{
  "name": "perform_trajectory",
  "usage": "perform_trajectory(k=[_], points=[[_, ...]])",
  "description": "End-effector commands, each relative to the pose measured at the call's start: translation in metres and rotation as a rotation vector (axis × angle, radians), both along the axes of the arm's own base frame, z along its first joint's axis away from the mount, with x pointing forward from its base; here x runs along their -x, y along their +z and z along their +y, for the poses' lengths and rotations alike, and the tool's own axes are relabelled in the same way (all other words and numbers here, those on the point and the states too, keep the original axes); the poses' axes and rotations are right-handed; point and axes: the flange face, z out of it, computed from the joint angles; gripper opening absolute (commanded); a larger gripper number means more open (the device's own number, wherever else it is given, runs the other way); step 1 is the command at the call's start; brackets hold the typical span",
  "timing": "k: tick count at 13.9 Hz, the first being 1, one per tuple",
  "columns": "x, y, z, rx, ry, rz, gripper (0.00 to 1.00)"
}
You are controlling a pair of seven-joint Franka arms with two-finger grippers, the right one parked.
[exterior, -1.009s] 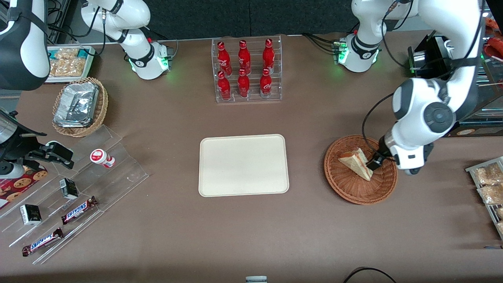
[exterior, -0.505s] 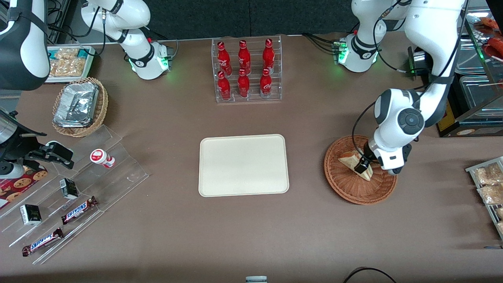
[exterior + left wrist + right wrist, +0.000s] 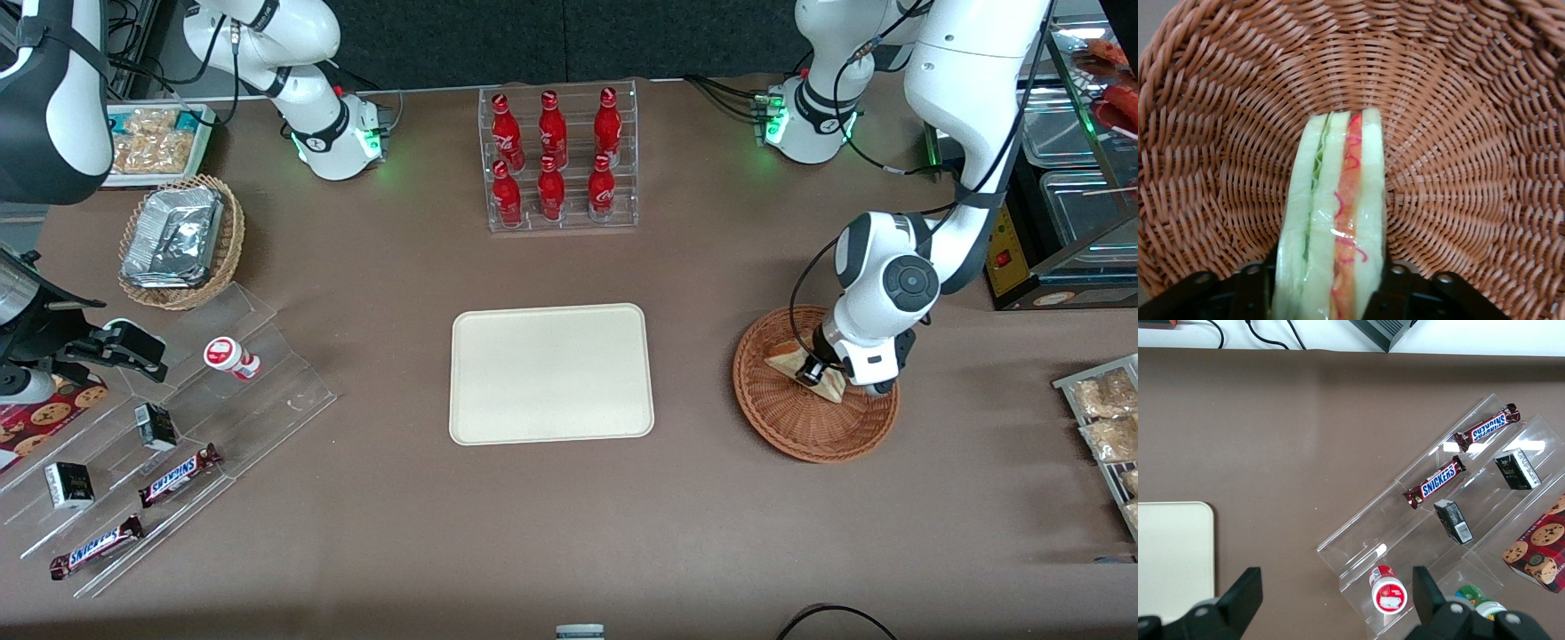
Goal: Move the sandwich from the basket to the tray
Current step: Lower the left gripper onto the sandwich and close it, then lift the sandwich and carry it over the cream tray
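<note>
To move the sandwich (image 3: pixel 784 360) onto the tray (image 3: pixel 551 373), my left gripper should next grip the sandwich across its two bread sides.
The sandwich (image 3: pixel 784 360) lies in the reddish-brown wicker basket (image 3: pixel 782 436), toward the working arm's end of the table. My left gripper (image 3: pixel 811 372) is down in the basket, partly covering the sandwich. In the left wrist view the sandwich (image 3: pixel 1338 200) stands on edge, showing white bread with green and red filling. The gripper (image 3: pixel 1330 293) is closed on it, with one dark finger (image 3: pixel 1258 287) against each bread face. The basket's weave (image 3: pixel 1458 167) fills that view. The cream tray (image 3: pixel 551 373) lies empty at the table's middle, also seen in the right wrist view (image 3: pixel 1171 553).
A clear rack of red bottles (image 3: pixel 560 160) stands farther from the front camera than the tray. A tan basket of foil containers (image 3: pixel 182 236) and an acrylic stand with candy bars (image 3: pixel 169 418) lie toward the parked arm's end. Packaged snacks (image 3: pixel 1102 418) sit beside the working arm.
My left gripper has moved across the basket toward the tray and lower, going from beside the sandwich's edge to straddling and covering it. The sandwich has not moved.
</note>
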Motion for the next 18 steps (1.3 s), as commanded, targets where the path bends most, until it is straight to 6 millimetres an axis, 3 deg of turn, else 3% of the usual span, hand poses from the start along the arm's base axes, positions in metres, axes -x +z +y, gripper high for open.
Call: perform_trajectory(k=[1,3,6,8,10,13,14,18], points=[[-0.009,0.033,-0.003,0.001,-0.018,-0.058,0.0],[-0.019,0.074,-0.022,0.002,-0.113,-0.051,0.0],[-0.054,0.163,-0.077,0.022,-0.244,-0.041,0.0],[-0.073,0.208,-0.136,0.04,-0.347,-0.038,0.0],[-0.074,0.223,-0.205,-0.008,-0.475,-0.051,0.01],[-0.057,0.205,-0.285,-0.003,-0.608,-0.062,0.02],[-0.054,0.188,-0.308,0.006,-0.688,-0.055,0.02],[-0.035,0.136,-0.381,0.048,-0.83,-0.066,0.02]])
